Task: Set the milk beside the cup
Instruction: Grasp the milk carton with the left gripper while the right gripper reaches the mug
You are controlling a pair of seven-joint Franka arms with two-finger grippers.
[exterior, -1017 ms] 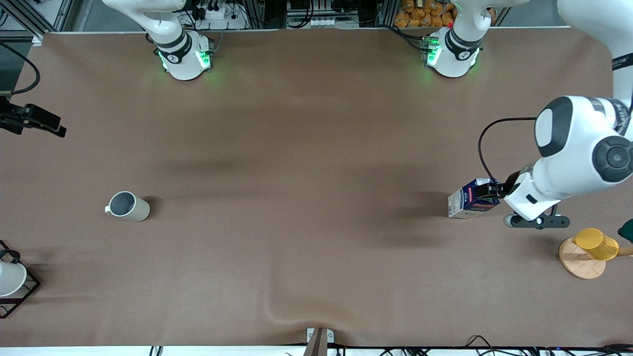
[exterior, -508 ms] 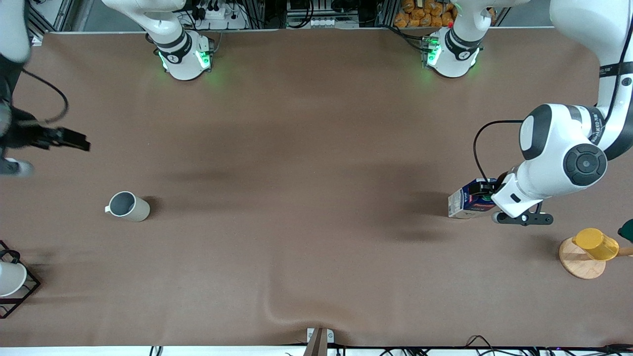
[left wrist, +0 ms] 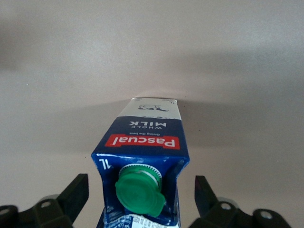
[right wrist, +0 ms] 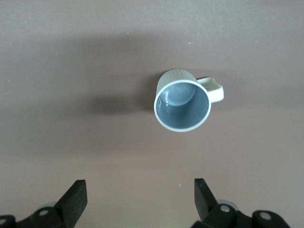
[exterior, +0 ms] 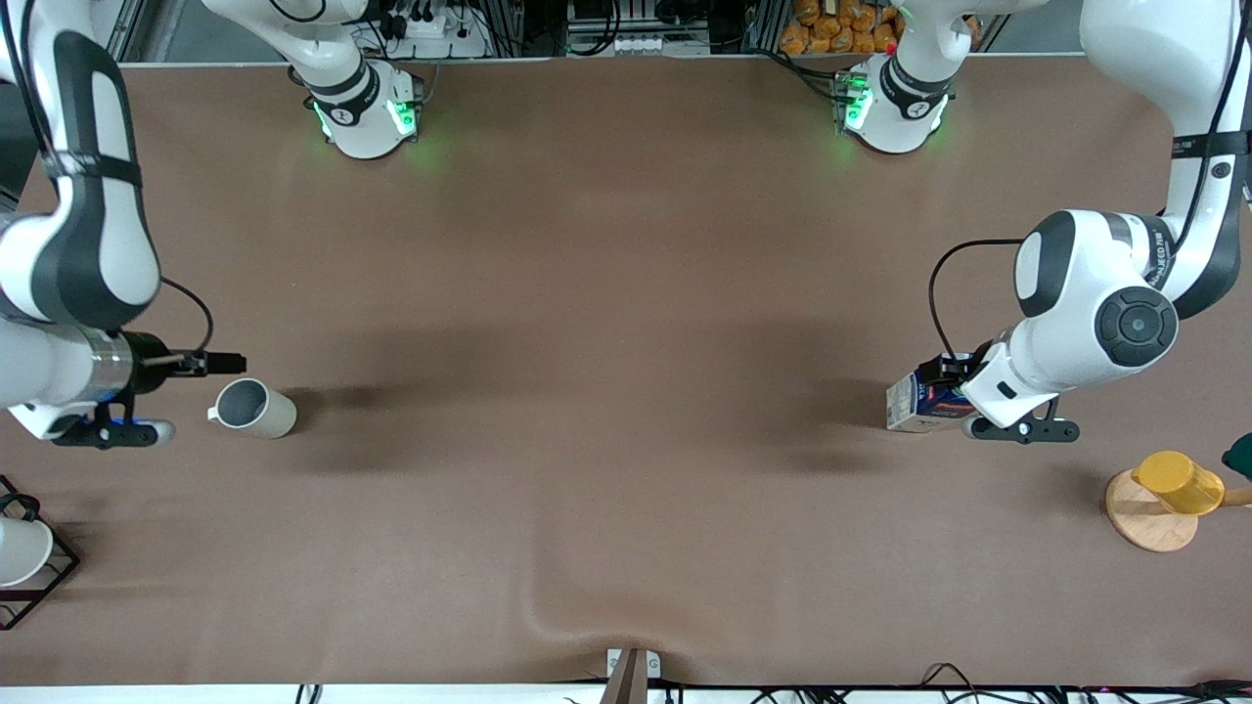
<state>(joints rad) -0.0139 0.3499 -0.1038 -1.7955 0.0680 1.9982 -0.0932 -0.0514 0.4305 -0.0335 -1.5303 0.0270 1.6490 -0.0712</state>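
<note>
Next, my right gripper grabs the off-white cup's rim (exterior: 265, 406), leaving its handle (exterior: 213, 413) free, and sets the cup where the milk joins it.
The milk (exterior: 913, 403), a dark blue carton with a green cap and red band, stands on the brown table near the left arm's end. My left gripper (exterior: 945, 377) is open around its top. In the left wrist view the carton (left wrist: 147, 128) sits between the fingers (left wrist: 76, 190) with gaps on both sides. The off-white cup (exterior: 254, 409) stands upright toward the right arm's end. My right gripper (exterior: 221, 364) is open and empty over the table beside the cup's rim. In the right wrist view the cup (right wrist: 182, 100) lies ahead of that gripper (right wrist: 140, 187).
A yellow cup (exterior: 1179, 481) on a round wooden base (exterior: 1144, 523) stands near the milk, nearer the front camera. A white cup in a black wire rack (exterior: 49, 577) sits at the right arm's end. The brown cloth has a wrinkle (exterior: 548, 616) near the front edge.
The right arm has swung in from the table's end and brought its gripper beside the cup. The left gripper has slid farther around the milk's top.
</note>
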